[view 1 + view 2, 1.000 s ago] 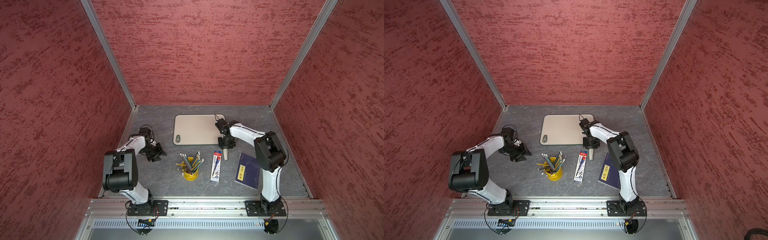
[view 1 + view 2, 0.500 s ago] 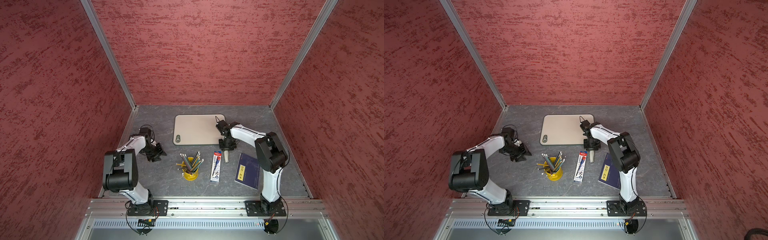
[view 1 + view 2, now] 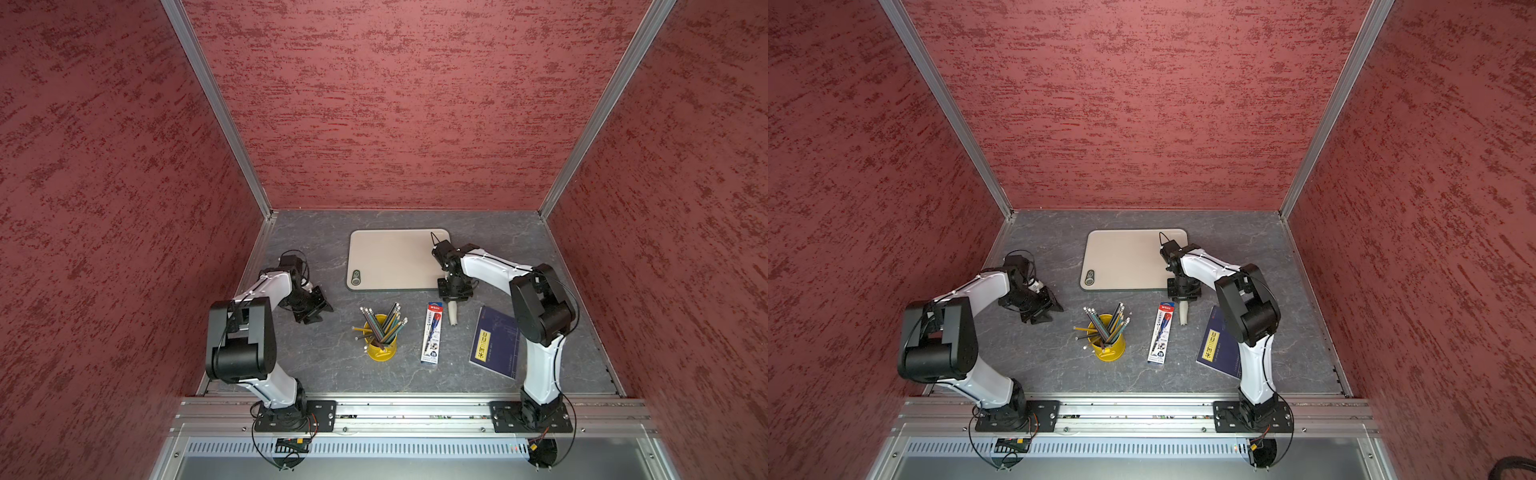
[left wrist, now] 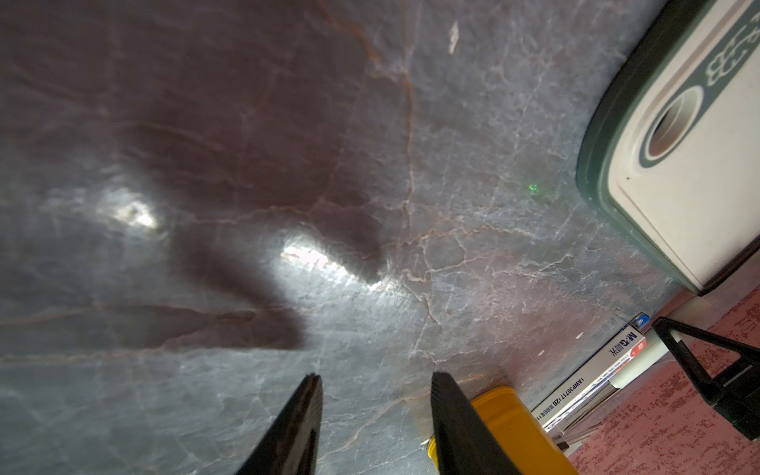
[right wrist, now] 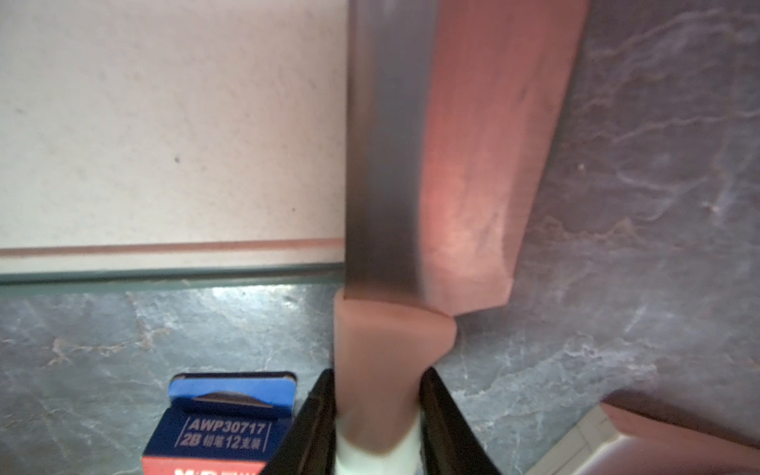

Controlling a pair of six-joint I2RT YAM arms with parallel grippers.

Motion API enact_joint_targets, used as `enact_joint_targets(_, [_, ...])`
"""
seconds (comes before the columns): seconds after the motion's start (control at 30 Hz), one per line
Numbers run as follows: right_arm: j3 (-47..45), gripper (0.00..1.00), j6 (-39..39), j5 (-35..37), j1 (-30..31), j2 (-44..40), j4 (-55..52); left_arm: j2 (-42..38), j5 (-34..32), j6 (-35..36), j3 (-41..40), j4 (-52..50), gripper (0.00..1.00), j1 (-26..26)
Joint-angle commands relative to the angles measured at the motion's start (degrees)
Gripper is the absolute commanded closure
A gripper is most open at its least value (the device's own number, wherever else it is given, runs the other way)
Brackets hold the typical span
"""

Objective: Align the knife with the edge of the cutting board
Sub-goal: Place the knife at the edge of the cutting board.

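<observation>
My right gripper should open now. The blade (image 5: 392,214) lies flat over the cutting board's near corner (image 5: 331,265), so the knife would rest along the board's side edge if I let go.
The beige cutting board (image 3: 390,257) (image 3: 1125,257) lies at the back centre of the table. My right gripper (image 3: 454,293) (image 3: 1183,293) stands at its near right corner, shut on the knife's off-white handle (image 5: 382,349). In the right wrist view the dark blade (image 5: 390,164) runs along the right edge of the cutting board (image 5: 164,123), and the handle sticks out past the near edge. In both top views only the handle end (image 3: 454,316) (image 3: 1184,316) shows; the arm hides the blade. My left gripper (image 3: 320,309) (image 4: 376,376) rests low at the left, open and empty.
A yellow cup of pencils (image 3: 380,345) stands front centre. A red-white-blue pen package (image 3: 432,332) lies just left of the knife handle, and a dark blue booklet (image 3: 496,343) lies by the right arm. Red walls close in three sides.
My right gripper has slid a little toward the front of the table with the knife in it. The left arm has not moved.
</observation>
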Motion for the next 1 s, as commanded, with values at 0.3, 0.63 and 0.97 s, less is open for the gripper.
enact_joint_targets(0.3, [1.6, 0.66, -1.0, -0.7, -0.6, -1.0, -0.6, 0.6, -0.3, 1.1, 0.2, -0.3, 0.53, -0.3])
enact_joint_targets(0.63, [2.3, 0.68, -1.4, -1.4, -0.5, -0.8, -0.8, 0.8, -0.4, 1.1, 0.3, -0.3, 0.53, -0.3])
enact_joint_targets(0.97, [1.9, 0.67, -0.9, -1.3, -0.5, -0.9, -0.7, 0.9, -0.4, 1.1, 0.2, -0.3, 0.53, -0.3])
